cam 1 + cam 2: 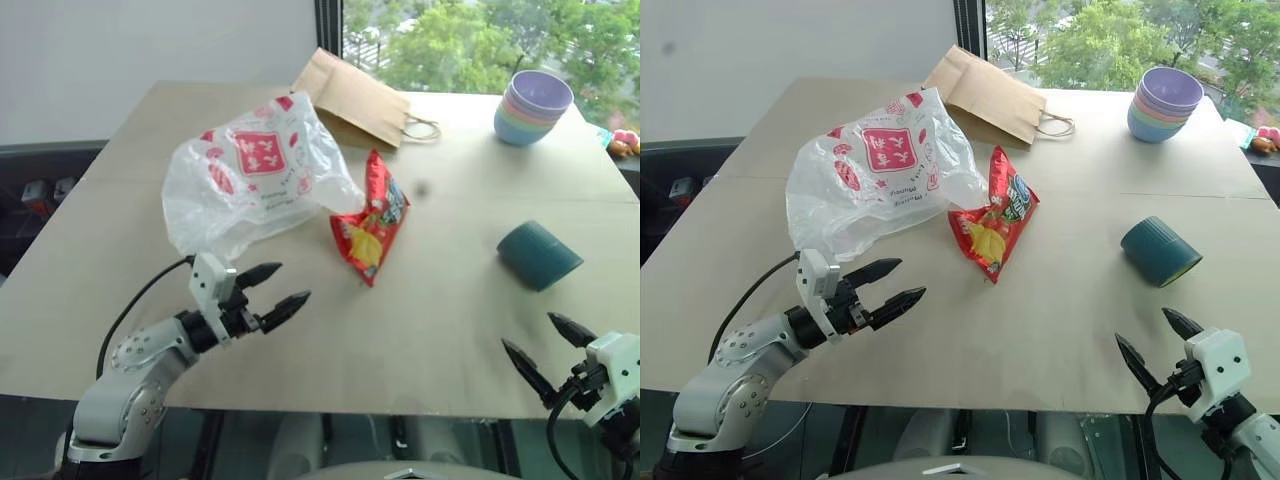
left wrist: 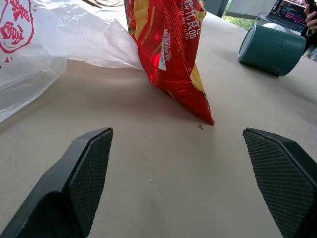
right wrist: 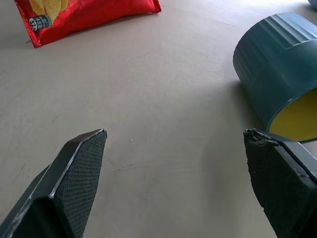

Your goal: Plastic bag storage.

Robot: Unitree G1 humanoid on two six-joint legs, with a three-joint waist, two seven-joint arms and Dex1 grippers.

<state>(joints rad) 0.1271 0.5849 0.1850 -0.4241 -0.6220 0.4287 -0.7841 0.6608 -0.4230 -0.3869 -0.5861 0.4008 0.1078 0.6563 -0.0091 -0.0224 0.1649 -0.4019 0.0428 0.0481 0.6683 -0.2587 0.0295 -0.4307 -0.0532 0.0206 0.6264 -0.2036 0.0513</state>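
I need to grab the plastic bag with my left gripper next, by the raised edge of its opening [image 1: 322, 194], because the bag lies slack with its film [image 1: 225, 190] puffed up.
The plastic bag [image 1: 250, 175], crinkly translucent white with a red square logo, lies puffed up on the left half of the table; its edge also appears in the left wrist view [image 2: 54, 44]. My left gripper [image 1: 272, 291] hovers open just in front of the bag, over the table, with nothing between its fingers. Near the table's front right corner my right gripper [image 1: 550, 348] is open and empty too.
A red snack packet [image 1: 371, 218] lies against the bag's right side. A teal cup [image 1: 538, 255] lies on its side to the right. A brown paper bag [image 1: 355, 98] and a stack of pastel bowls [image 1: 533, 105] sit at the back of the table [image 1: 420, 320].
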